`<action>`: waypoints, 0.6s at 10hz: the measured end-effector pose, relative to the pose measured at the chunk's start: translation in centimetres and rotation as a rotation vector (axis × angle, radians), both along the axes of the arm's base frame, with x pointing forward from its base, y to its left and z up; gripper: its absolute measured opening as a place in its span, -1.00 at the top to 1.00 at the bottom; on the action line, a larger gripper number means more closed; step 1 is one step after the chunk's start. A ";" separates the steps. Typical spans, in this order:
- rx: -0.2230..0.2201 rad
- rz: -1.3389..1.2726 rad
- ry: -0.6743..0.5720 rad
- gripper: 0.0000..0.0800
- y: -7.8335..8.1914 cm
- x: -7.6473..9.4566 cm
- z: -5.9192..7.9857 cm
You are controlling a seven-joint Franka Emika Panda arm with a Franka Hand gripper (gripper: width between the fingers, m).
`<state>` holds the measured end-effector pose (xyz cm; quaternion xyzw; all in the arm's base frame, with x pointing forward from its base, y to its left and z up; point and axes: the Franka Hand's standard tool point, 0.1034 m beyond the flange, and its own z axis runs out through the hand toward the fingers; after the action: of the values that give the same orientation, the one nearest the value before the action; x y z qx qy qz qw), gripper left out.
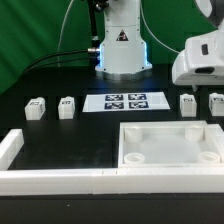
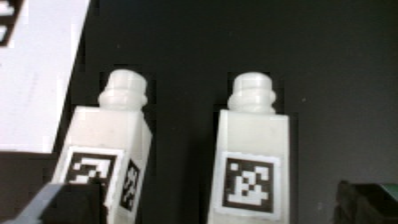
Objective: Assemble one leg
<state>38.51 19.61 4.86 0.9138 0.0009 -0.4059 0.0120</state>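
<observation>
The leg's peg should stay free to fit into the white tray-like part. So my gripper will grab a white leg by its tagged body (image 1: 216, 105) (image 2: 249, 182).
Four small white legs with tags lie on the black table. Two are at the exterior view's left (image 1: 35, 108) (image 1: 67, 106) and two at its right (image 1: 187, 103) (image 1: 216, 103). My gripper (image 1: 200, 72) hangs above the right pair. In the wrist view these two legs (image 2: 107, 140) (image 2: 254, 145) lie side by side, pegs pointing away and tags facing up. My gripper (image 2: 210, 206) is open above them, its dark fingertips (image 2: 54, 205) far apart at the picture's edge, holding nothing. The large white tray-like part (image 1: 170, 142) lies in front of the right legs.
The marker board (image 1: 125, 101) lies mid-table between the leg pairs; its corner shows in the wrist view (image 2: 36, 70). A white L-shaped rail (image 1: 60, 178) runs along the front and left. The robot base (image 1: 121, 45) stands at the back, before a green backdrop.
</observation>
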 end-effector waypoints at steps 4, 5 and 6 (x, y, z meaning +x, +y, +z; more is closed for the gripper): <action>0.008 0.004 0.002 -0.62 0.6 0.1 -0.5; 0.011 0.005 -0.007 -0.62 0.9 0.2 -0.9; 0.015 0.007 -0.012 -0.62 1.2 0.1 -1.5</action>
<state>38.61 20.78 3.40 0.9162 0.0071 -0.4006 0.0065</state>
